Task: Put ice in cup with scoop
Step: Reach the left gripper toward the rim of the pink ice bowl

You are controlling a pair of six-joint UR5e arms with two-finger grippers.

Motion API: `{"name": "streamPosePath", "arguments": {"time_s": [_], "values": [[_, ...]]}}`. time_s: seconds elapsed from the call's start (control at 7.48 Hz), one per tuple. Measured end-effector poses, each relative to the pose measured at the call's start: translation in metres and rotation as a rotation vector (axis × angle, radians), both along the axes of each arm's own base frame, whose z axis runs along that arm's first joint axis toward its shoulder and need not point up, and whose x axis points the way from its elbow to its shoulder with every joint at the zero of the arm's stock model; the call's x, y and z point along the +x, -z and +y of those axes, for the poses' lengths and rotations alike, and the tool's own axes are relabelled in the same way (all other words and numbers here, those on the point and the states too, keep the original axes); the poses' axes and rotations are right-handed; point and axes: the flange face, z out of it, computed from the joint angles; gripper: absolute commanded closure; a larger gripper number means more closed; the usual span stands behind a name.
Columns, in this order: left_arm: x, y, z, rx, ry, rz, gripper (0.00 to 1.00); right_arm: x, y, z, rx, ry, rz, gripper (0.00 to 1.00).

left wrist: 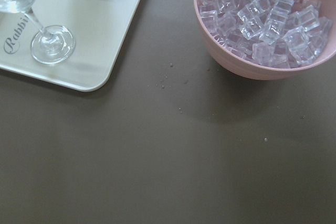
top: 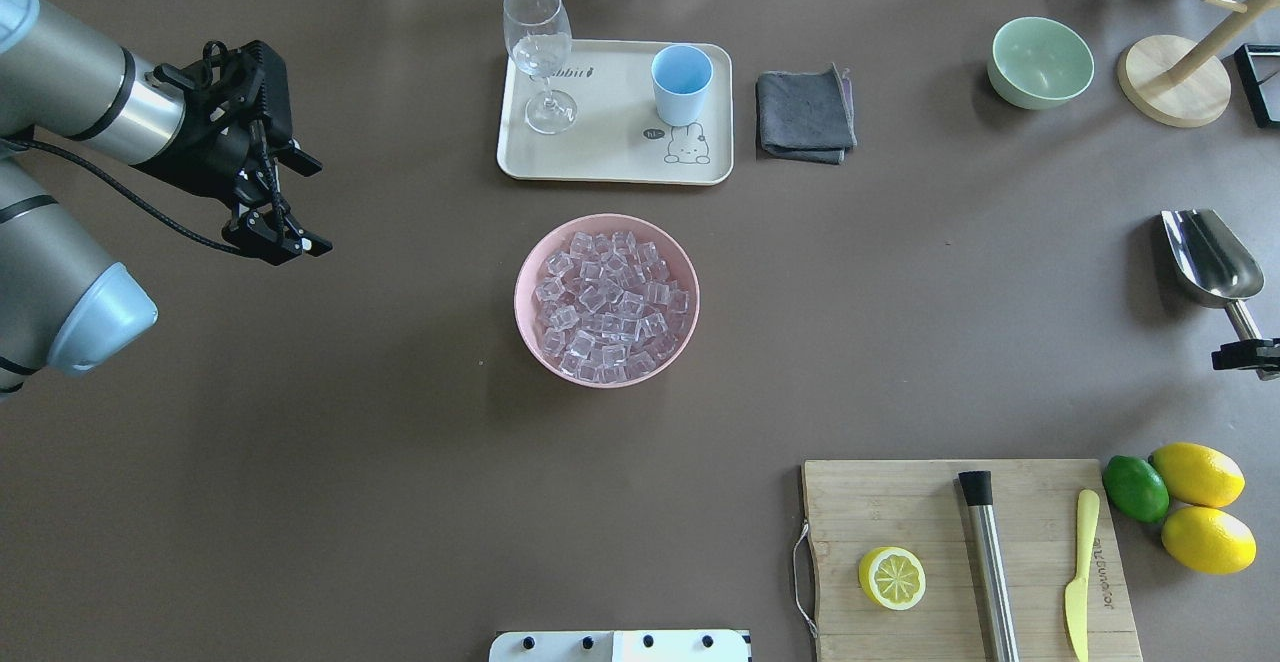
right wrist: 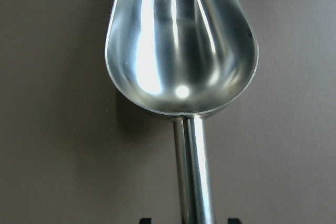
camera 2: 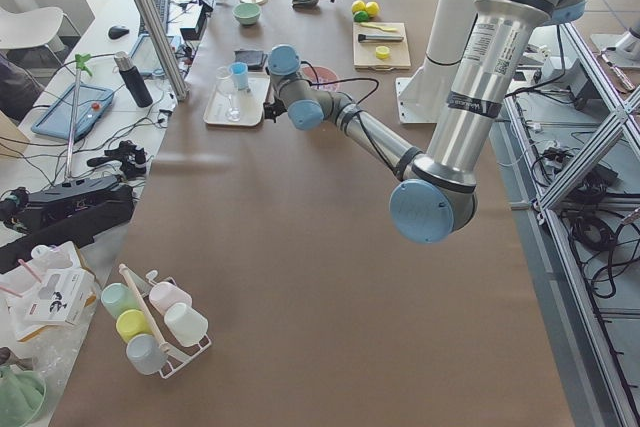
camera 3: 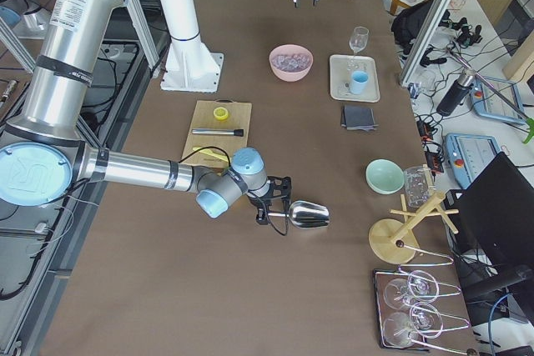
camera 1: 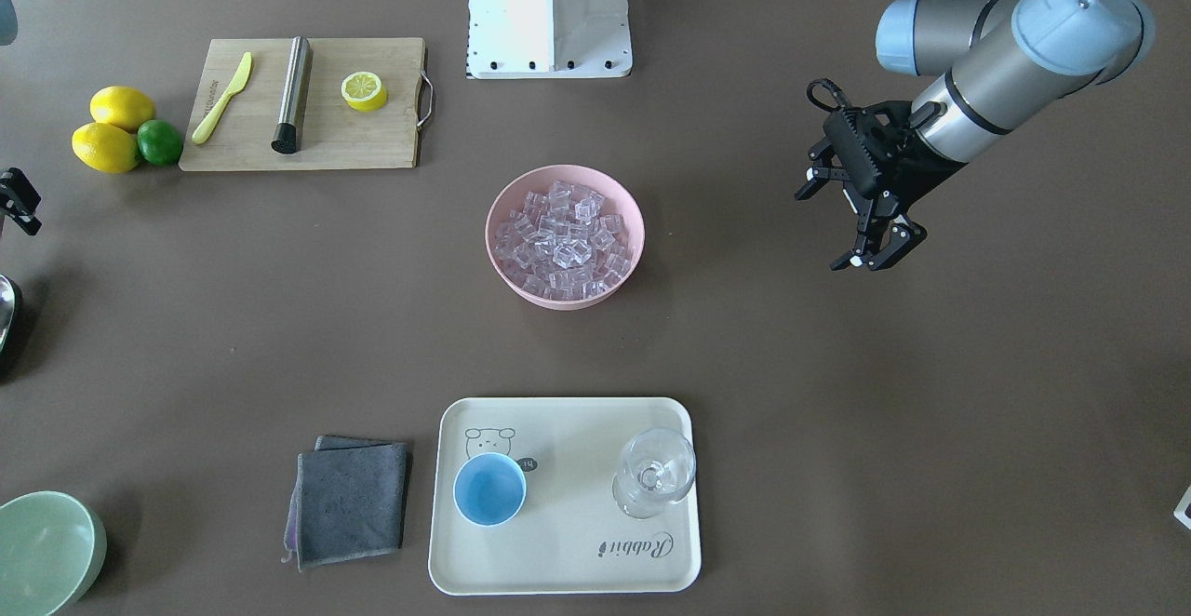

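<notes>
I need to grab the slim rod handle (right wrist: pixel 194 177) next with my right gripper to put ice in the cup, because the scoop's trough (right wrist: pixel 181 51) is too broad for the fingertips.
The silver scoop (top: pixel 1210 257) lies at the table's right side, and its trough fills the right wrist view (right wrist: pixel 181 51). My right gripper (top: pixel 1245 354) is open, with a finger on each side of the rod handle and a gap to each. The ice (top: pixel 608 304) is piled in a pink bowl (top: pixel 520 287) at the table's middle. The light-blue cup (top: pixel 681 82) stands empty on a cream tray (top: pixel 610 157) behind the bowl. My left gripper (top: pixel 280 240) hangs open and empty above the table, left of the bowl.
A clear stemmed glass (top: pixel 540 52) stands on the tray left of the cup. A grey cloth (top: pixel 805 114), a pale green bowl (top: pixel 1040 62) and a wooden stand (top: pixel 1175 82) are at the back right. A cutting board (top: pixel 900 502) with a lemon half, steel cylinder and knife is at the front right.
</notes>
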Motion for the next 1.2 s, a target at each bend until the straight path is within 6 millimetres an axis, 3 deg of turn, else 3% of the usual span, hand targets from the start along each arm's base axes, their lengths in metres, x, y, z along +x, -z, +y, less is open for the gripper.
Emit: {"name": "streamPosePath", "arguments": {"time_s": [0.27,0.67,1.2], "values": [[0.022,0.018,-0.002,0.139,-0.043,-0.008,0.01,0.004,-0.004,0.007,0.006,0.005,0.001,1.00],[0.056,0.025,0.008,0.219,-0.101,0.000,0.01,0.007,-0.004,0.011,0.042,0.043,0.008,1.00],[0.103,0.011,-0.008,0.288,-0.168,0.002,0.01,0.006,0.039,0.007,0.155,0.127,-0.038,1.00]]}}
